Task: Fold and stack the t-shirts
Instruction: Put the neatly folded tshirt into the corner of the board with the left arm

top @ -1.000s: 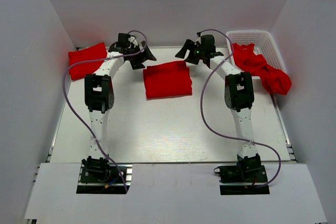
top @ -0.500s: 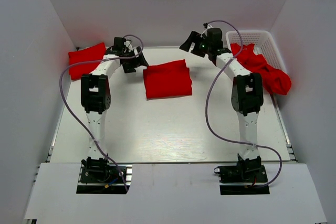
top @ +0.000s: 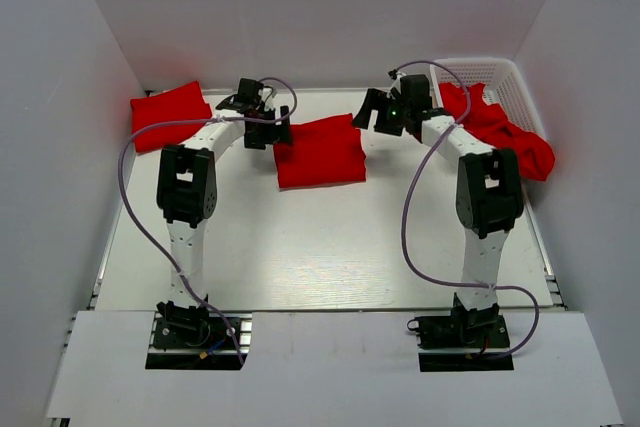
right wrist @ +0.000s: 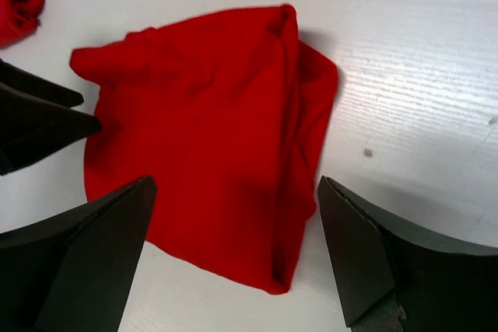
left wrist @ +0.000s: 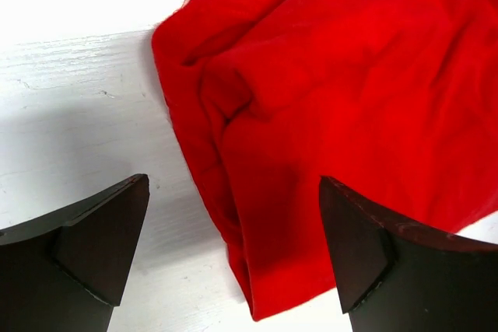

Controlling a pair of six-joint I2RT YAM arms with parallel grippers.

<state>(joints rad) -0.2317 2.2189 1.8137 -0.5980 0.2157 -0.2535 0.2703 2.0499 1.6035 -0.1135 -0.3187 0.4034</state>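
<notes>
Next, my left gripper picks up the folded t-shirt by its layered edge facing the other folded t-shirt, to stack it there still folded.
One folded red t-shirt (top: 318, 152) lies at the table's middle back. My left gripper (top: 274, 125) hovers open at its far left corner, and that corner of the cloth (left wrist: 334, 99) sits between the fingers (left wrist: 93, 246) without touching them. My right gripper (top: 370, 113) stands open over the far right corner, its fingers (right wrist: 373, 258) straddling the folded edge of the shirt (right wrist: 202, 153). Another folded t-shirt (top: 170, 112) rests at the far left. More crumpled red t-shirts (top: 505, 135) spill from the basket.
A white lattice basket (top: 495, 75) stands in the back right corner against the wall. White walls close in the table on the left, back and right. Purple cables loop beside both arms. The left gripper's dark finger (right wrist: 39, 118) shows in the right wrist view.
Both grippers have swung back in toward the middle shirt's far corners. The right gripper's jaws have stayed wide open.
</notes>
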